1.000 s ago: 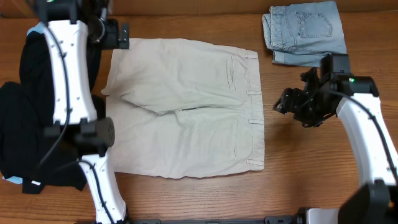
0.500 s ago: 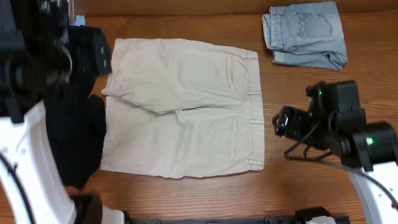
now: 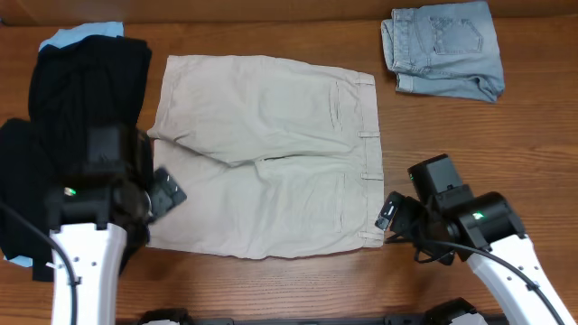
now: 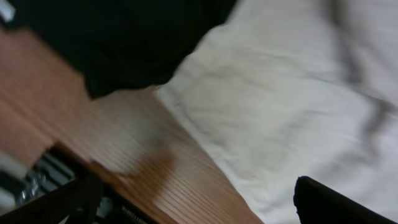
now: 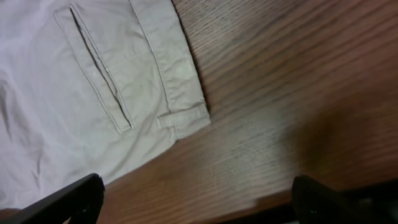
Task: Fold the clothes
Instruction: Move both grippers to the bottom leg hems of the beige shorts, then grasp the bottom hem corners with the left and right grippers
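Next, my left gripper will take hold of the beige shorts (image 3: 266,153) by the near leg hem to fold that leg over onto the far one.
The beige shorts (image 3: 266,153) lie spread flat in the middle of the table, waistband to the right, legs to the left. My left gripper (image 3: 165,192) is open and empty over the near left leg hem, which shows in the left wrist view (image 4: 286,118). My right gripper (image 3: 390,215) is open and empty just right of the near waistband corner. That corner with a slit pocket and belt loop shows in the right wrist view (image 5: 124,93).
Black garments (image 3: 63,135) are piled at the left edge, over a light-blue item (image 3: 77,34). Folded light-blue denim shorts (image 3: 442,50) lie at the far right corner. The table's front edge (image 5: 261,205) is close below my right gripper.
Both arms have swung toward the front of the table. The left gripper went from the far left corner of the shorts to the near left hem, the right gripper to the near waistband corner.
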`<state>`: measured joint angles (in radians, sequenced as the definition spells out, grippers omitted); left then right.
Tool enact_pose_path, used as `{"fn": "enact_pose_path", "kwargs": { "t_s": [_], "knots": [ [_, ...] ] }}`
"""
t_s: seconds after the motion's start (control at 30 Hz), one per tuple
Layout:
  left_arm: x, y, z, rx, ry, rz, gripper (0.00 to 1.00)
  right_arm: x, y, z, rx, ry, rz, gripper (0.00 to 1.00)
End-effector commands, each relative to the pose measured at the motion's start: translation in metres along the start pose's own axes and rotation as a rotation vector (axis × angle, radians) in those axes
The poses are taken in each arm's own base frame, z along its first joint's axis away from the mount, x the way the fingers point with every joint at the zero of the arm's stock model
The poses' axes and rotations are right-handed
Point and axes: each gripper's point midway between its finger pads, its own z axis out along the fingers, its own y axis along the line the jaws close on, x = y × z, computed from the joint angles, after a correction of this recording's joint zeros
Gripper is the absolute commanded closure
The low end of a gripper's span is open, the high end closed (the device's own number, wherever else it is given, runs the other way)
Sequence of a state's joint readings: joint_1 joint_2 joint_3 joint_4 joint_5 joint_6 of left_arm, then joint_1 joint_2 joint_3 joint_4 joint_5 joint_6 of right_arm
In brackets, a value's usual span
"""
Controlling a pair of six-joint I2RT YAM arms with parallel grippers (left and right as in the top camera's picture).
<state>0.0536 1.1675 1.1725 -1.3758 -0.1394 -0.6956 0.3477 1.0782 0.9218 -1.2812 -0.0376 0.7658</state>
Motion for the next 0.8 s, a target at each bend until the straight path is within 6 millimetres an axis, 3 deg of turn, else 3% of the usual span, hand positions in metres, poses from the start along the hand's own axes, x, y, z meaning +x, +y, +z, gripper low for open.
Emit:
{"fn": "enact_pose_path", "kwargs": {
  "t_s": [0.0,0.07,0.23,0.33,0.53,0.77],
  "knots": [
    [0.014,0.028,0.045,-0.144,-0.028,-0.328,0.00,0.004,0.003,0.009,-0.023,0.014,-0.002,0.00],
    [0.028,0.024,0.082,-0.128,0.015,-0.346,0.00,0.003,0.003,0.012,-0.019,0.016,-0.020,0.00],
    [0.041,0.015,0.133,-0.088,0.042,-0.352,0.00,0.000,0.006,0.013,-0.027,0.009,-0.021,0.00],
    [0.044,0.014,0.147,-0.084,0.041,-0.353,0.00,-0.001,0.007,0.013,-0.030,0.006,-0.021,0.00],
    [0.038,0.009,0.168,-0.075,0.016,-0.356,0.15,-0.002,0.009,0.013,-0.037,0.000,-0.022,0.00],
    [0.039,0.019,0.180,-0.154,0.006,-0.411,0.16,-0.002,0.009,0.013,-0.037,0.000,-0.022,0.00]
  ]
}}
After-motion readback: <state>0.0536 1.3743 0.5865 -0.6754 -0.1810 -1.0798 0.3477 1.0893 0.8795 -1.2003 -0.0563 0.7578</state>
